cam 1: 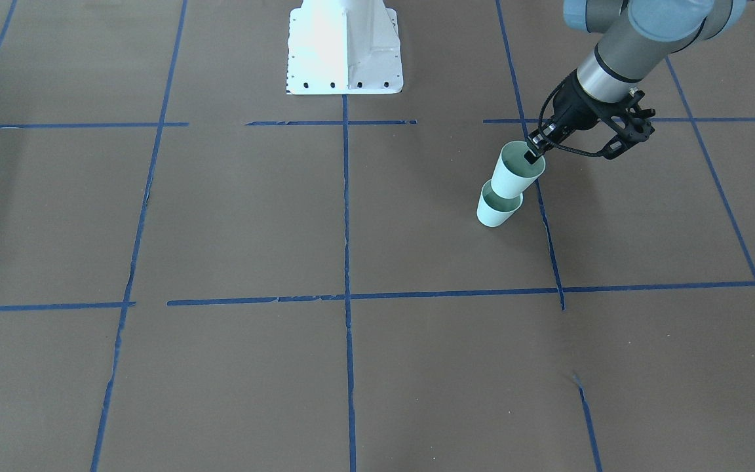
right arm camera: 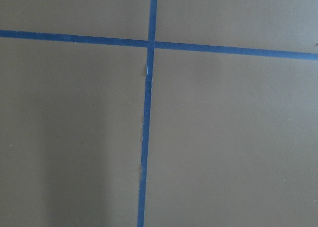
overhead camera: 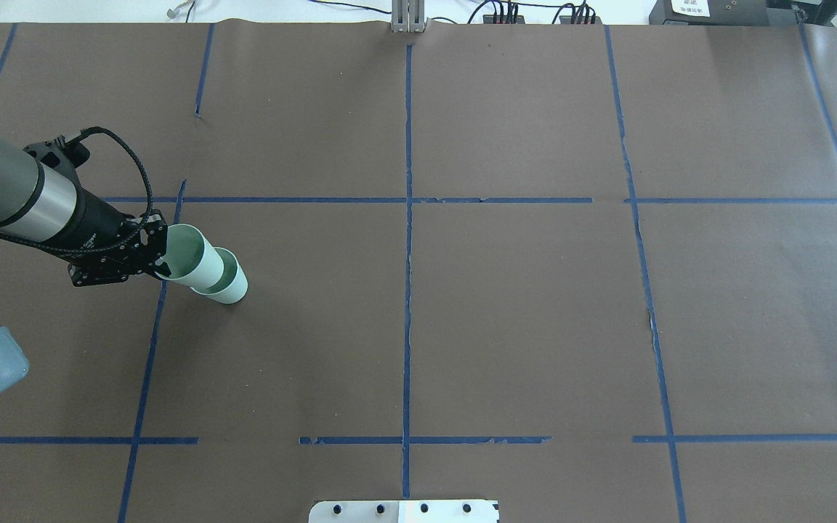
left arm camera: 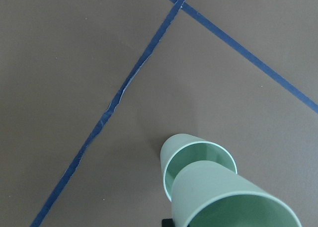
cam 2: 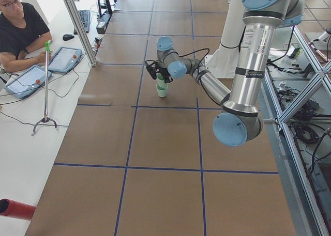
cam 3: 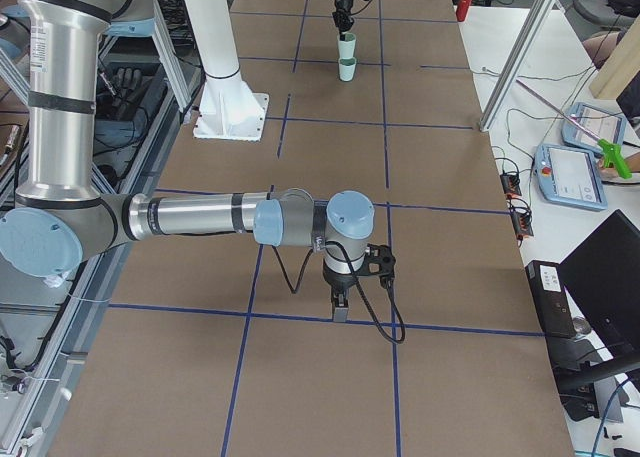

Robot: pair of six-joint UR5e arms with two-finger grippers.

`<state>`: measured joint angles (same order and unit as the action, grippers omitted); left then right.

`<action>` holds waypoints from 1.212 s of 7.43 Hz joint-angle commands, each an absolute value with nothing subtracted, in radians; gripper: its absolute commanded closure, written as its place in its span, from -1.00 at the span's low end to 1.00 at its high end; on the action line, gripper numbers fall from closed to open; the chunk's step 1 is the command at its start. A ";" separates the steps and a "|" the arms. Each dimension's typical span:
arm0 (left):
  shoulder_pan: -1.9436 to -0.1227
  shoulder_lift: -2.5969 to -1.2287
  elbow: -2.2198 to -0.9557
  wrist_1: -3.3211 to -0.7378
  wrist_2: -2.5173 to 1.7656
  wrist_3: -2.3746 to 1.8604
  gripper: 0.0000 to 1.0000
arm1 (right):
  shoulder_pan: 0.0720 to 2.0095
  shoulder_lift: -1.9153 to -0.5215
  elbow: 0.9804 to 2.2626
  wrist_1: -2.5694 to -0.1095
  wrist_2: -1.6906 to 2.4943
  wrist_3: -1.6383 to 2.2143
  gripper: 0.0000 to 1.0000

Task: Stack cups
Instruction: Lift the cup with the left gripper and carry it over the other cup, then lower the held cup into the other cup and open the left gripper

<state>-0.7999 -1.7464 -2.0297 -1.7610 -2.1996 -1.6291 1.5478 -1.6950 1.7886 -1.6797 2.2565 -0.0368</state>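
Observation:
The upper cup's base lies in the lower cup's rim and the upper cup would slide down inside, so it is now time for my left gripper to open.
Two pale mint-green cups are at my left side of the table. The lower cup stands upright on the brown paper. The upper cup is upright, with its base at the lower cup's mouth and seemingly a little inside it. My left gripper is shut on the upper cup's rim, one finger inside and one outside. My right gripper shows only in the exterior right view, pointing down from high above the paper far from the cups. I cannot tell whether it is open or shut.
Blue tape lines divide the brown paper into squares. The white robot base stands at the robot's edge of the table. An operator sits beyond the far edge with tablets and a thin metal stand.

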 commanded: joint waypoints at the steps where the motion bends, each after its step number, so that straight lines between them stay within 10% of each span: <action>1: -0.799 -1.749 -2.028 -1.761 -2.200 -1.629 1.00 | 1.548 -1.695 1.789 -1.680 2.256 -0.037 -1.00; 3: -0.799 -1.750 -2.026 -1.761 -2.200 -1.629 0.73 | 1.548 -1.695 1.789 -1.680 2.256 -0.037 -1.00; 5: -0.799 -1.752 -2.025 -1.761 -2.200 -1.629 -0.53 | 1.548 -1.695 1.789 -1.680 2.256 -0.037 -1.00; 9: -0.845 -1.741 -2.074 -1.763 -2.207 -1.530 -0.54 | 1.548 -1.695 1.789 -1.680 2.256 -0.037 -1.00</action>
